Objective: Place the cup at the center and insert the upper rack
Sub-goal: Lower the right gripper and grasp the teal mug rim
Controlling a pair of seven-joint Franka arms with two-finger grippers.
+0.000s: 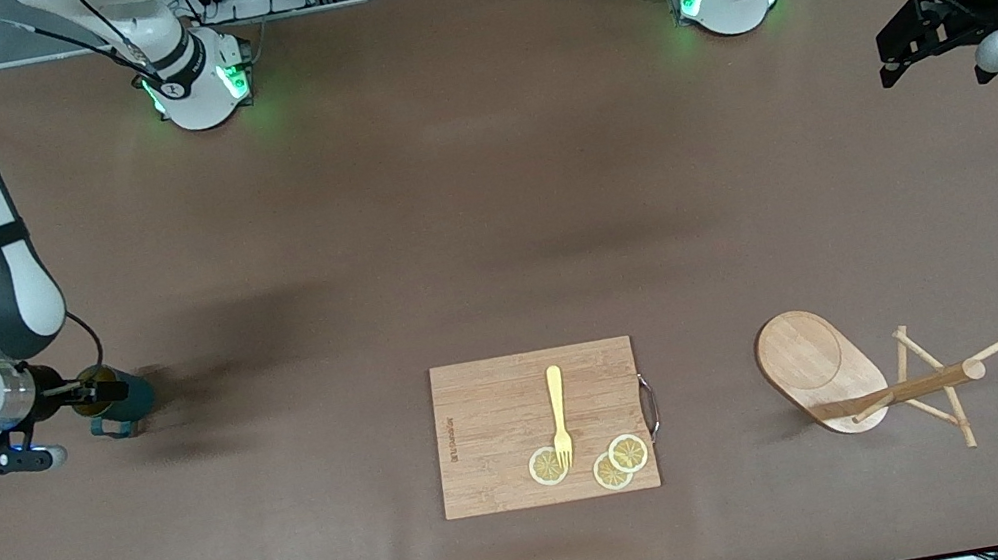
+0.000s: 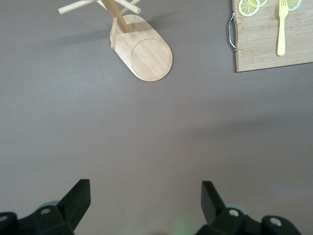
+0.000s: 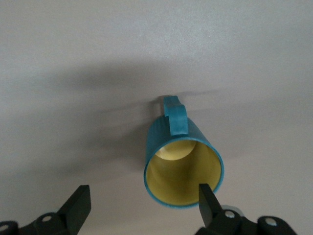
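Note:
The cup (image 3: 183,161) needs to go at the center of the table, so my right gripper should next grab the cup by its rim (image 3: 215,185).
The cup (image 1: 130,402) is a dark teal mug with a yellow inside, standing upright near the right arm's end of the table. My right gripper (image 1: 100,393) is open at its mouth. In the right wrist view one fingertip (image 3: 207,199) overlaps the rim of the cup (image 3: 183,161), and the other fingertip is well off to the side over bare table. The upper rack (image 1: 840,380), a light wooden mug tree, stands upright on its flat base near the left arm's end, its post pointing up. My left gripper (image 1: 890,57) waits open in the air, and its wrist view shows the rack (image 2: 144,51).
A wooden cutting board (image 1: 493,423) with a metal handle lies between the cup and the rack, near the front camera. On it are a yellow fork (image 1: 560,417) and three lemon slices (image 1: 611,464). A brown mat (image 1: 489,221) covers the table.

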